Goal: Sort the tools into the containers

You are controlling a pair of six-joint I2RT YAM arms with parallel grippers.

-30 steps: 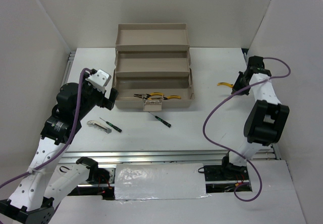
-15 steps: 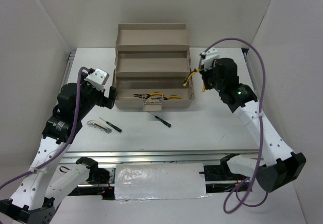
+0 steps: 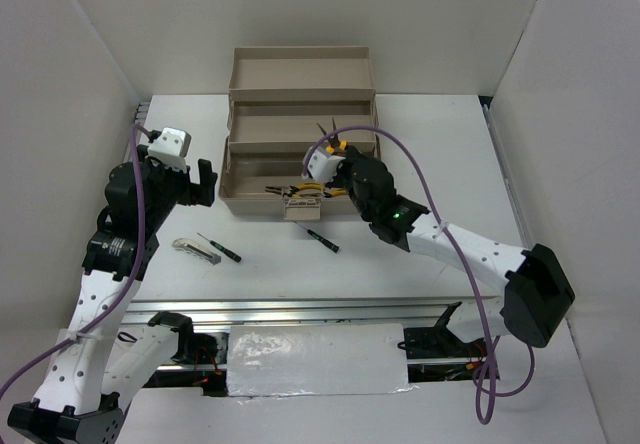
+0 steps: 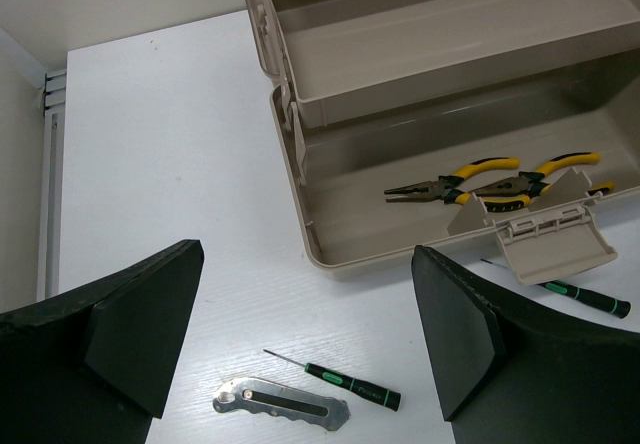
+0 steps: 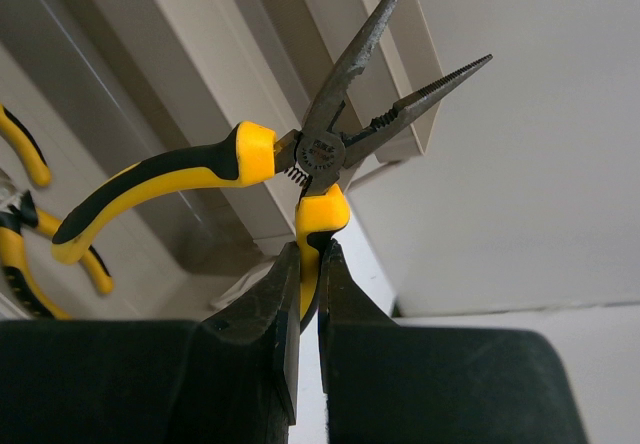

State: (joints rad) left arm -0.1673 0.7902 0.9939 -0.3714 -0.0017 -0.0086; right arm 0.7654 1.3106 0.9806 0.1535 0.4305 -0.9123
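Observation:
My right gripper needs to lower the pliers first, as they would fall and tumble if I opened now. The pliers stand nose-up above the bottom of the toolbox's lowest level.
The beige toolbox (image 3: 300, 84) stands open at the back, its tiers stepped. Two yellow-and-black pliers (image 3: 310, 192) lie in the lowest tier (image 4: 400, 219). My right gripper (image 3: 336, 161) is shut on one handle of a third pair of pliers (image 5: 320, 149) and holds it nose-up above that tier; the grip (image 5: 308, 264) shows in the right wrist view. My left gripper (image 3: 190, 186) is open and empty, left of the box. Between its fingers (image 4: 460, 334) on the table lie a green-marked screwdriver (image 4: 340, 386) and a grey metal tool (image 4: 280, 404). A second screwdriver (image 3: 318, 235) lies in front of the box.
A flat beige latch (image 4: 550, 239) hangs off the box's front wall. The two upper tiers (image 3: 300, 129) hold nothing. White walls close in the left, right and back sides. A metal rail (image 3: 300, 309) runs along the near edge.
My right arm swung from the far right side to above the toolbox's lowest tier, carrying the pliers. My left gripper shifted slightly left and back.

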